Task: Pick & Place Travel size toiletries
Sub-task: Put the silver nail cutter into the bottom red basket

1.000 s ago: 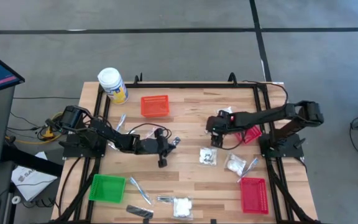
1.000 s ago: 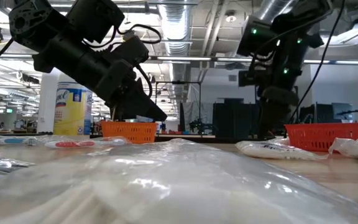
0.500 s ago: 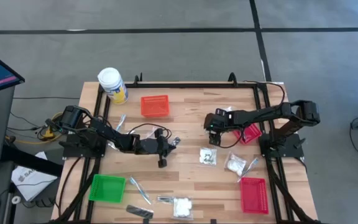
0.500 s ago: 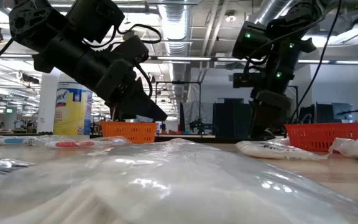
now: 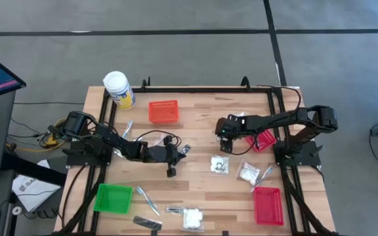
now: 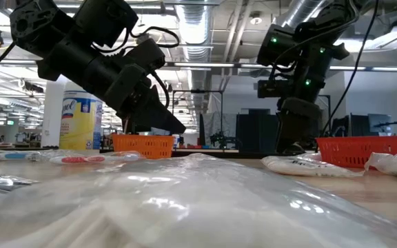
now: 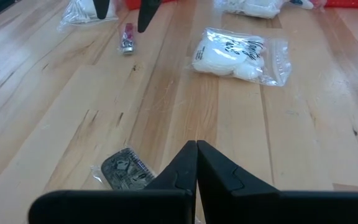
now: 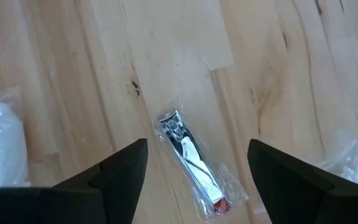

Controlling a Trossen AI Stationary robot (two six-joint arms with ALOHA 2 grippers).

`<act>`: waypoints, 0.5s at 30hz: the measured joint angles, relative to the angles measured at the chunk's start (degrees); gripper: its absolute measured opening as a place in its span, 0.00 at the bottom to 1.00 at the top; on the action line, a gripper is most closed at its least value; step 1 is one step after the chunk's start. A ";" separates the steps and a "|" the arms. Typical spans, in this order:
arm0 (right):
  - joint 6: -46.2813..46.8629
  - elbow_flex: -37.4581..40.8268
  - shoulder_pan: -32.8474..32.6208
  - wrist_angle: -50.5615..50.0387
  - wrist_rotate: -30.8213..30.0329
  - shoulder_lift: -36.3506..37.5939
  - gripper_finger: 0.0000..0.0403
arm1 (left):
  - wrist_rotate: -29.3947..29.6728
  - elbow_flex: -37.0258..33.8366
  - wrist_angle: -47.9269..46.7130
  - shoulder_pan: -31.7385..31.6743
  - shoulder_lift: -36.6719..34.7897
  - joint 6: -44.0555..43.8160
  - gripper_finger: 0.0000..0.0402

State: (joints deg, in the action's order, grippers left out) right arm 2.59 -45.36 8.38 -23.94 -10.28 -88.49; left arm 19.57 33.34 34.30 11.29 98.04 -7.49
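Note:
My right gripper lowers, before it closes on the nail clipper (image 8: 188, 158). The fingers hang above the nail clipper, so closing now would miss it.
A nail clipper (image 8: 188, 158) in clear wrap lies flat on the wooden table. My right gripper (image 8: 197, 143) hangs open above it, one finger on either side and apart from it; in the high view that gripper (image 5: 223, 139) is right of centre. White lumpy packets (image 5: 220, 164) (image 5: 248, 172) lie just nearer. At mid-table my left gripper (image 7: 196, 146) (image 5: 180, 151) is shut, low over the wood. A dark patterned sachet (image 7: 124, 169) lies flat beside its fingertips, partly behind one finger. Whether they touch does not show.
A white-lidded jar (image 5: 119, 90) and an orange basket (image 5: 163, 111) stand at the far side. A green basket (image 5: 113, 198) sits near left and a red one (image 5: 268, 204) near right. Another red basket (image 5: 266, 141) lies under my right arm. More packets (image 5: 192, 216) lie at the near edge.
My right gripper has edged a little toward the table's left and far side over the nail clipper, staying open, and then kept still. My left gripper has not moved.

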 joint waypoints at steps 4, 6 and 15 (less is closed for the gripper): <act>0.45 -0.04 0.00 1.06 0.01 -1.21 0.67 | 0.02 0.00 0.04 0.00 0.00 -0.02 0.01; 0.44 0.06 0.04 0.57 0.10 -2.10 0.67 | 0.02 0.00 0.04 -0.01 0.00 -0.02 0.01; 1.11 -0.29 0.00 1.07 0.40 -7.08 0.67 | -0.53 0.02 0.09 -0.01 0.00 0.02 0.01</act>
State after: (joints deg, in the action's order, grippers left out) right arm 3.70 -45.65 8.38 -22.88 -9.88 -95.57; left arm 19.04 33.36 34.39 11.28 98.04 -7.46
